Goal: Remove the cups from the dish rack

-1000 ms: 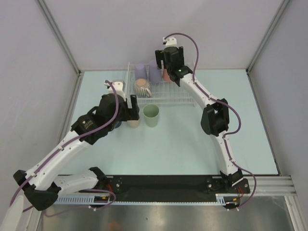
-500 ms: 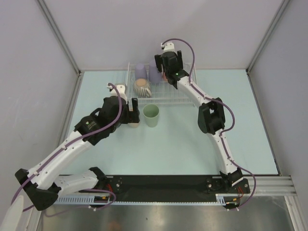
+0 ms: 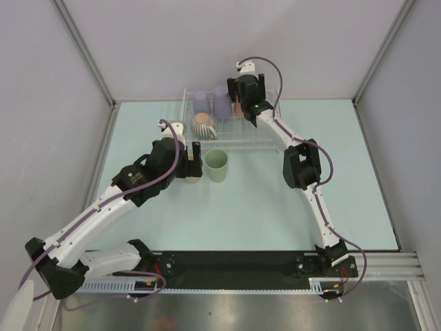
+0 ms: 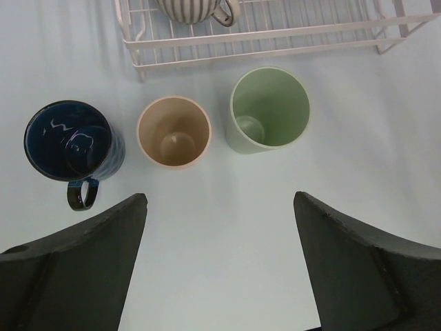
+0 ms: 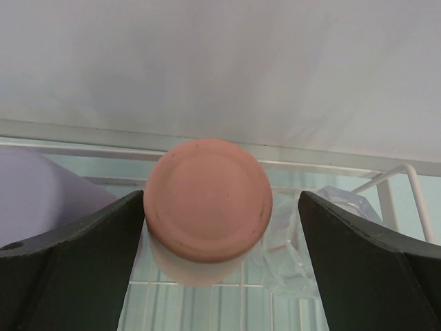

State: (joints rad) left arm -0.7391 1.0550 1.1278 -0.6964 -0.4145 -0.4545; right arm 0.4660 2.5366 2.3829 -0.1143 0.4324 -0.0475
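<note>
My fingers reach down level with the salmon cup's sides, so it is time for my right gripper to close on the salmon cup.
The white wire dish rack (image 3: pixel 251 134) stands at the table's back. In it are two lavender cups (image 3: pixel 201 102) (image 3: pixel 221 98), a ribbed beige-white cup (image 3: pixel 204 125) and an upside-down salmon pink cup (image 5: pixel 207 200). My right gripper (image 3: pixel 241 105) is open with its fingers on either side of the salmon cup; the left finger (image 5: pixel 103 234) is at its side and the right one stands apart. My left gripper (image 4: pixel 219 200) is open and empty above the table. Just beyond it stand the navy mug (image 4: pixel 69 141), the tan cup (image 4: pixel 173 131) and the pale green cup (image 4: pixel 269 108), all upright in front of the rack (image 4: pixel 275 34).
A lavender cup (image 5: pixel 41 193) stands close to the left of the salmon cup. A clear crumpled-looking object (image 5: pixel 331 214) lies in the rack to its right. Grey walls enclose the table at the back and sides.
My right gripper has moved right along the back of the rack and now straddles the salmon cup. My left gripper has come down a little above the table.
</note>
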